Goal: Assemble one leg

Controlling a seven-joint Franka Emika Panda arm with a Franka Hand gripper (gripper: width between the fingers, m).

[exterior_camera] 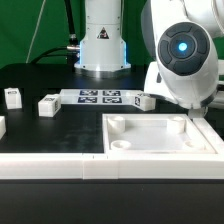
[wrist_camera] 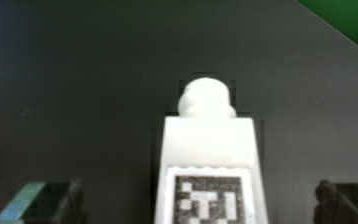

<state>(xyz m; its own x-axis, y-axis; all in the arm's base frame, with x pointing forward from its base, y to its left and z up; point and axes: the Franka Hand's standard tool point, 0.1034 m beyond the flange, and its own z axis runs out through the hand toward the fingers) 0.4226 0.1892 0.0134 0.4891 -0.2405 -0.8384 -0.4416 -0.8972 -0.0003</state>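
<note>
My fingers stand low on either side of the leg's tagged part [wrist_camera: 210, 198] in the wrist view, so it is time for my gripper to close on it now.
In the wrist view a leg [wrist_camera: 208, 150] lies on the black table between my fingers, a white post with a rounded peg on its far end and a black-and-white tag on its upper face. My gripper [wrist_camera: 194, 203] is open: one finger [wrist_camera: 44, 202] and the other finger [wrist_camera: 348, 200] stand on either side of the leg with a dark gap on each side. In the exterior view my arm [exterior_camera: 183, 55] hangs low at the right behind the tray; the fingertips and this leg are hidden there. Other legs [exterior_camera: 47, 105] [exterior_camera: 13, 97] [exterior_camera: 145, 100] lie on the table.
The large white tray [exterior_camera: 150, 150] with round corner sockets fills the front right. The marker board [exterior_camera: 100, 97] lies in the middle at the back. The robot base [exterior_camera: 102, 45] stands behind it. A white part [exterior_camera: 2, 125] shows at the exterior view's left edge.
</note>
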